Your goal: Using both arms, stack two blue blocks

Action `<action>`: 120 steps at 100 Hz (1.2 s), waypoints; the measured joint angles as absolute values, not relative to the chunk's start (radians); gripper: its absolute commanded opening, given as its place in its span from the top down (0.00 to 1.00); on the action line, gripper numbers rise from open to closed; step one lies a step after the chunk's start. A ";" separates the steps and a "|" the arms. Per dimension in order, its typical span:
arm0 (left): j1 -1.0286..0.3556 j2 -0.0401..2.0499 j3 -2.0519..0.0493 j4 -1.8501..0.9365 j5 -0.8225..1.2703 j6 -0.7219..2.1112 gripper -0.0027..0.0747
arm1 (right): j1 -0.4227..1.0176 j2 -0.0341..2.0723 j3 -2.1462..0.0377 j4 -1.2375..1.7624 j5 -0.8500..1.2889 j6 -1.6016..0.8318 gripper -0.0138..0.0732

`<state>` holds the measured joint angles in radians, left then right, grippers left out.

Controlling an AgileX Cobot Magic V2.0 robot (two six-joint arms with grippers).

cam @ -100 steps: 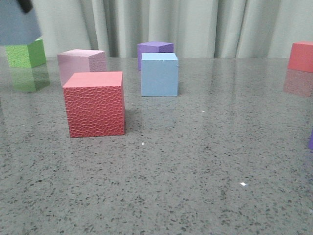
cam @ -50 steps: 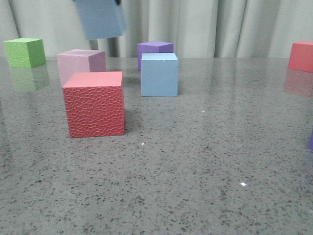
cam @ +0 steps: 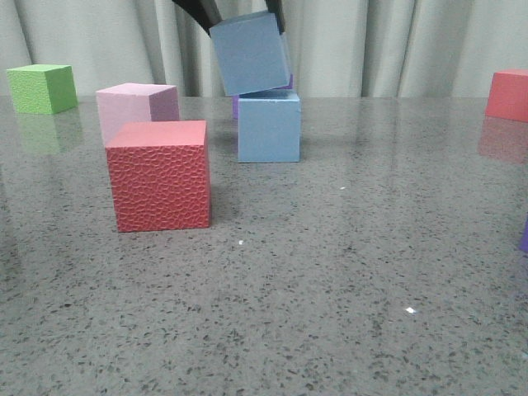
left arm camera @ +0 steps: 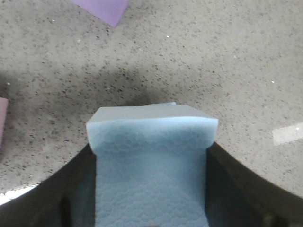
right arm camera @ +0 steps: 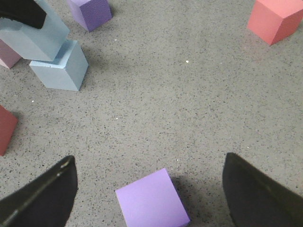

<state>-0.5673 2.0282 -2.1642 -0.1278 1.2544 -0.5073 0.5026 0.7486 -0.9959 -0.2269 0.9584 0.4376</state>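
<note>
My left gripper should open now, because the held block's lower edge (cam: pixel 257 89) is at the resting blue block's top (cam: pixel 271 95).
One blue block (cam: pixel 269 125) rests on the table in front of the dark purple cube (cam: pixel 288 82). My left gripper (cam: pixel 245 23) is shut on the other blue block (cam: pixel 249 53) and holds it tilted right over the resting one. Its lower edge is at the resting block's top; I cannot tell if they touch. In the left wrist view the held block (left arm camera: pixel 151 161) fills the space between the fingers (left arm camera: pixel 71 189). In the right wrist view both blocks show, the held one (right arm camera: pixel 35 35) over the resting one (right arm camera: pixel 60 66). My right gripper (right arm camera: pixel 149 189) is open and empty.
A red textured cube (cam: pixel 158 175), a pink cube (cam: pixel 136 107) and a green cube (cam: pixel 41 88) stand to the left. A salmon cube (cam: pixel 507 95) stands far right. A light purple cube (right arm camera: pixel 151 198) lies below my right gripper's open jaws.
My left gripper has carried the blue block from the upper left rightward and down, to just above the resting blue block. The other cubes have not moved.
</note>
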 measured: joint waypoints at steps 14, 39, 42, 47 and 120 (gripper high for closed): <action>-0.573 2.028 -2.165 -0.135 1.254 -0.510 0.71 | 0.503 0.749 -0.996 -0.227 0.954 0.438 0.13; -0.576 2.028 -2.165 -0.129 1.254 -0.510 0.71 | 0.503 0.749 -0.996 -0.227 0.951 0.438 0.13; -0.576 2.028 -2.165 -0.129 1.254 -0.511 0.71 | 0.503 0.749 -0.996 -0.227 0.949 0.438 0.13; -0.576 2.028 -2.165 -0.129 1.254 -0.511 0.70 | 0.503 0.749 -0.996 -0.227 0.947 0.438 0.13; -0.576 2.028 -2.165 -0.156 1.254 -0.511 0.27 | 0.503 0.749 -0.996 -0.227 0.944 0.438 0.13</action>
